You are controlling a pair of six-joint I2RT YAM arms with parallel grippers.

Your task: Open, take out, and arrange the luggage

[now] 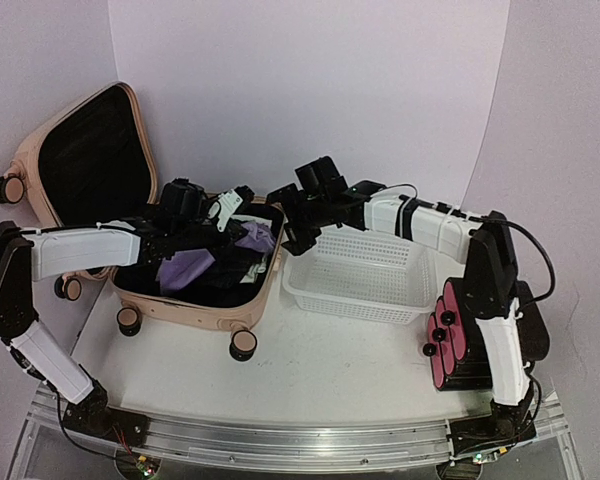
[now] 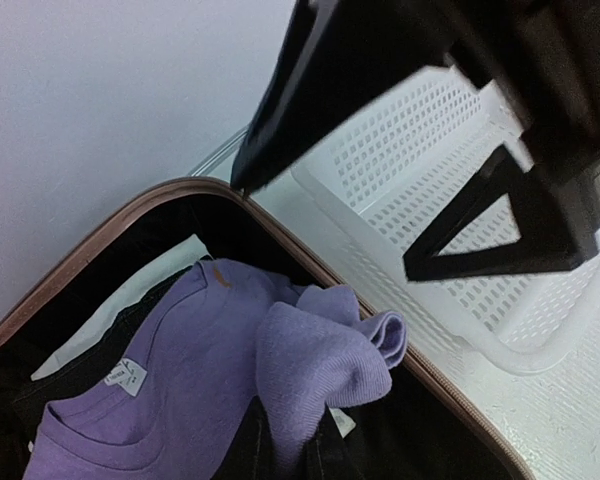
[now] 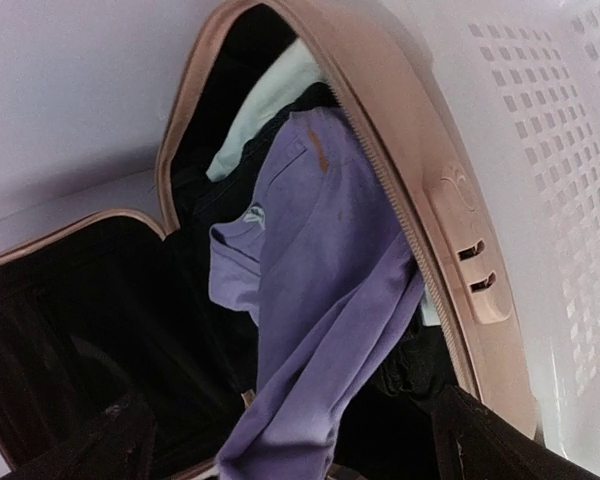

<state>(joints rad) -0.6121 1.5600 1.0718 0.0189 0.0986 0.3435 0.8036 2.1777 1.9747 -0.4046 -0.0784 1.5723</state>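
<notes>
My right gripper grabs its bunched sleeve near the basket-side rim (image 1: 260,237) next, to take out the purple shirt (image 1: 190,268), whose body still lies in the suitcase.
The pale pink luggage (image 1: 195,312) lies open at the left, its black-lined lid (image 1: 80,160) standing up behind it. Inside lie a purple shirt (image 1: 190,268) and dark clothes. My left gripper (image 1: 232,207) holds the shirt near the case's right rim; its fingers show at the bottom of the left wrist view, where they pinch the bunched shirt (image 2: 200,350). My right gripper (image 1: 298,238) is at the case's right rim (image 3: 420,150), jaws wide apart, with a purple sleeve (image 3: 310,300) running between its fingers (image 3: 500,445). Its fingers (image 2: 500,220) also show in the left wrist view.
A white mesh basket (image 1: 352,308) stands right of the luggage, touching or nearly touching its rim; it also shows in the left wrist view (image 2: 400,170) and the right wrist view (image 3: 570,150). A black chest with dark pink drawers (image 1: 443,340) sits beside the right arm's base. White walls close in behind.
</notes>
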